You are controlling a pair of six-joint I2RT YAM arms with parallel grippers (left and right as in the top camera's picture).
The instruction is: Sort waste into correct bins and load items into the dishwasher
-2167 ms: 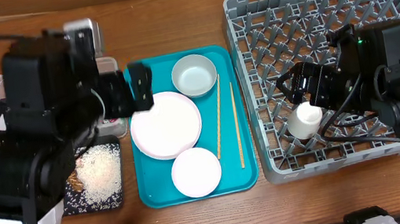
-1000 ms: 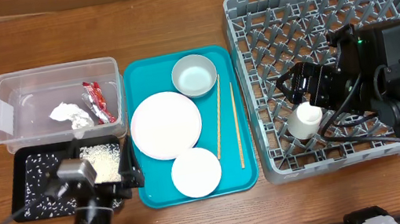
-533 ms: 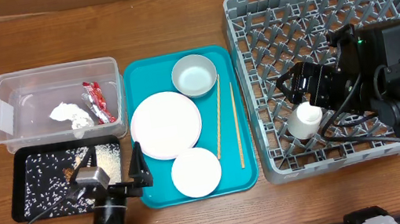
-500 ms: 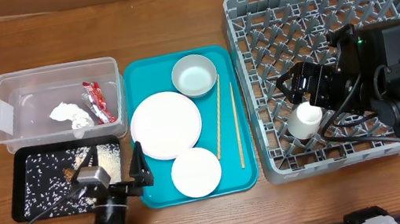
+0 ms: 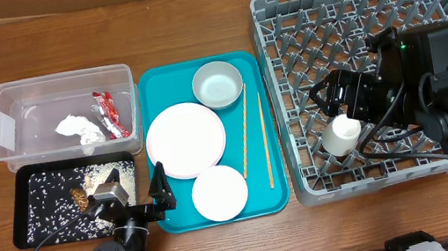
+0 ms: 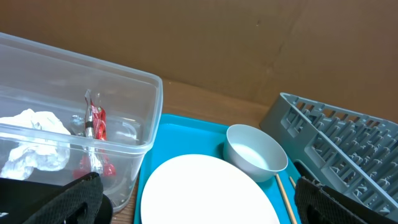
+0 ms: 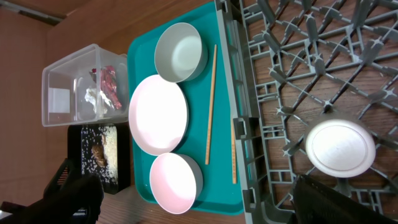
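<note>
Next, my right gripper grips the near white bowl's rim on the grey rack's side (image 5: 245, 188) (image 7: 197, 179) to load it between the pegs. That leaves the opposite edge free.
The clear tub (image 5: 25, 106) holds the red-and-white wrapper (image 5: 107, 114) and the white napkin (image 5: 73, 126). The black tray (image 5: 18, 205) holds rice (image 5: 50, 214) and brown bits (image 5: 80, 199). The large plate (image 5: 186, 140), two bowls (image 5: 218, 84) and two chopsticks (image 5: 246, 135) lie on the teal tray (image 5: 277, 198). The white cup (image 5: 343, 134) stands upside down in the grey rack (image 5: 349, 9). My left gripper (image 5: 151, 203) is open and empty, low by the black tray's front right corner. My right gripper (image 5: 345, 103) is open, just above the cup.
The left wrist view shows the tub (image 6: 124, 81), large plate (image 6: 205, 193), bowl (image 6: 255, 152) and rack corner (image 6: 336, 137) ahead of the left gripper (image 6: 199, 208). The right wrist view shows the cup (image 7: 340, 148) between rack pegs by the right gripper (image 7: 205, 199).
My left arm has come down from over the tub and black tray, to low by the black tray's front right corner. The right arm and cup have not moved.
</note>
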